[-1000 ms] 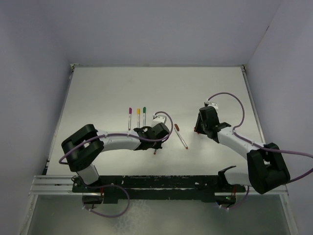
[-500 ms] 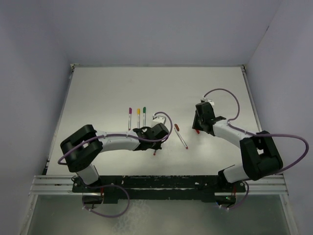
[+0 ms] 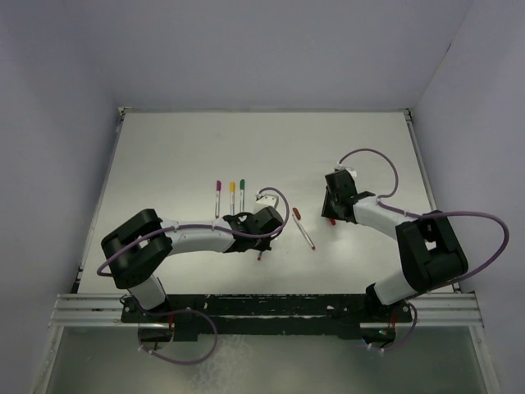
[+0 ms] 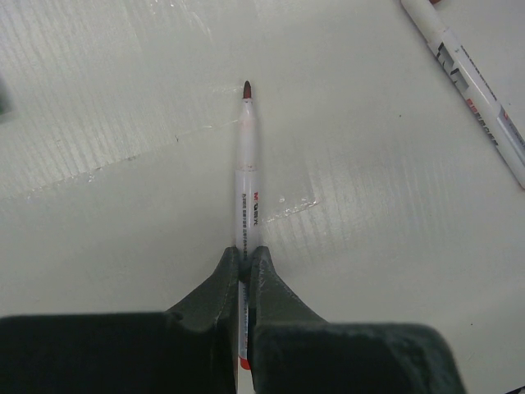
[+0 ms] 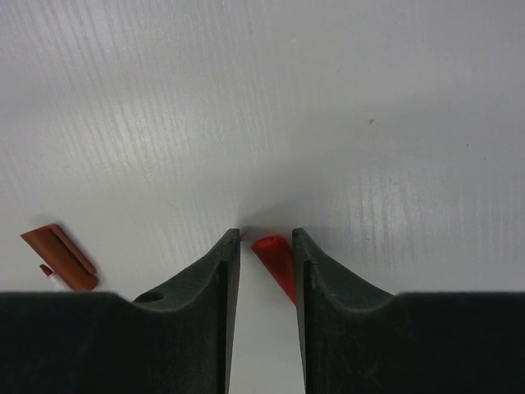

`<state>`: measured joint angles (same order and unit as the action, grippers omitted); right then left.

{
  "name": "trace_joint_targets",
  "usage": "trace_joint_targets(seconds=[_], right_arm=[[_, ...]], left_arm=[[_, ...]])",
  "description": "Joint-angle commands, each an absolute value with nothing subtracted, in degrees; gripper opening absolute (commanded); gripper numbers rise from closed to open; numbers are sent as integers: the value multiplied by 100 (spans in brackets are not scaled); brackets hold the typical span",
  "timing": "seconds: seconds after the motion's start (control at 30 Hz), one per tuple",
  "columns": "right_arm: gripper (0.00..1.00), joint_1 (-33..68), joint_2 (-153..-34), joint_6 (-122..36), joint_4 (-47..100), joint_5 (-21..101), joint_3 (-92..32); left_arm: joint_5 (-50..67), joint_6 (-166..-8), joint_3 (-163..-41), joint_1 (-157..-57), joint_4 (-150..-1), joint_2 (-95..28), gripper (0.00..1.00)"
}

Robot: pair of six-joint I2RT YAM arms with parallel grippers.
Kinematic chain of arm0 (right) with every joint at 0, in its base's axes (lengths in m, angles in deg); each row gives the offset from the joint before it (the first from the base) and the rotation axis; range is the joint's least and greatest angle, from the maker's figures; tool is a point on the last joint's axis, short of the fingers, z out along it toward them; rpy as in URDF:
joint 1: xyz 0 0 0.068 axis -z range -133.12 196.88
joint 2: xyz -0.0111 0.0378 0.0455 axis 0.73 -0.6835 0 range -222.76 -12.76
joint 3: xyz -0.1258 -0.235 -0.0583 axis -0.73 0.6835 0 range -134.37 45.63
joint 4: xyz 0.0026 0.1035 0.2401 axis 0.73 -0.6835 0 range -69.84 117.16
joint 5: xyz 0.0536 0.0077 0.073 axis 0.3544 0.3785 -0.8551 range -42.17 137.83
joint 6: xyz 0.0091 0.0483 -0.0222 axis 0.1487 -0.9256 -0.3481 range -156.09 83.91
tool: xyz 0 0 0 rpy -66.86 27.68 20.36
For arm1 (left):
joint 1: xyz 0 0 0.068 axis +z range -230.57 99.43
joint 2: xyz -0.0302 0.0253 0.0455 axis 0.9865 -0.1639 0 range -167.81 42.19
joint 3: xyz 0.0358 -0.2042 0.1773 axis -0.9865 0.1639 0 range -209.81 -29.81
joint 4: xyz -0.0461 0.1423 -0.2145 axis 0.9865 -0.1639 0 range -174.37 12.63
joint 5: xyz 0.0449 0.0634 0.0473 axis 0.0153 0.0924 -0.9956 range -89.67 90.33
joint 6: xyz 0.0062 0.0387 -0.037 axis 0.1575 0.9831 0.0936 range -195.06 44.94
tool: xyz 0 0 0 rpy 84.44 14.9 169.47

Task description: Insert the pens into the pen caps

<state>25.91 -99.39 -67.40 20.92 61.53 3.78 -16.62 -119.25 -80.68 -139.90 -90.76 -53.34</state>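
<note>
My right gripper pinches the loose red cap [image 5: 277, 261] across its sides next, leaving its open end free to insert the pen's tip.
My left gripper [image 4: 244, 250] is shut on a silver-grey pen [image 4: 248, 164]. The pen's uncapped dark red tip points away just above the table. In the top view this gripper [image 3: 259, 245] sits mid-table. My right gripper [image 5: 267, 238] is open, low over the table, with its jaws on either side of a loose red cap [image 5: 277, 261]. The cap lies against the right finger, with a gap on the left. In the top view that gripper [image 3: 330, 216] is right of centre. A pen with a dark red cap [image 3: 303, 227] lies between the arms.
Three capped pens lie side by side at mid-left, with magenta [image 3: 217, 197], yellow [image 3: 232, 195] and green [image 3: 243, 193] caps. The dark red cap [image 5: 59, 257] shows at the left of the right wrist view. The lying pen's barrel [image 4: 469, 92] crosses the left wrist view's top right.
My right gripper has shifted slightly left and away, and that arm's elbow has moved the same way. The left arm and its pen have not moved.
</note>
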Motion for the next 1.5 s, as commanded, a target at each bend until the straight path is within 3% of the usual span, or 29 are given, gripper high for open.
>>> trace_joint_targets(seconds=[0.0,0.5,0.8,1.0,1.2,1.47], right_arm=[[33,2605,-10135,-6907,1777,5904,352],[39,2599,-9597,-7306,1328,6096,691],[38,2596,-9880,-7223,1452,6025,691],[24,2595,-9943,-7230,1445,5989,685],[0,2590,-9955,-7259,1353,5954,668],[0,2590,-9451,-7201,1713,5641,741]], left_arm=[[-1567,-12015,-7980,-14006,-9328,-5363,0],[-1585,-11962,-7936,-14001,-9294,-5352,0],[-1558,-11918,-7955,-14003,-9233,-5400,0],[-1575,-11941,-7933,-14001,-9266,-5339,0],[-1575,-11936,-7949,-14002,-9248,-5343,0],[-1607,-11805,-7858,-14003,-9179,-5093,0]])
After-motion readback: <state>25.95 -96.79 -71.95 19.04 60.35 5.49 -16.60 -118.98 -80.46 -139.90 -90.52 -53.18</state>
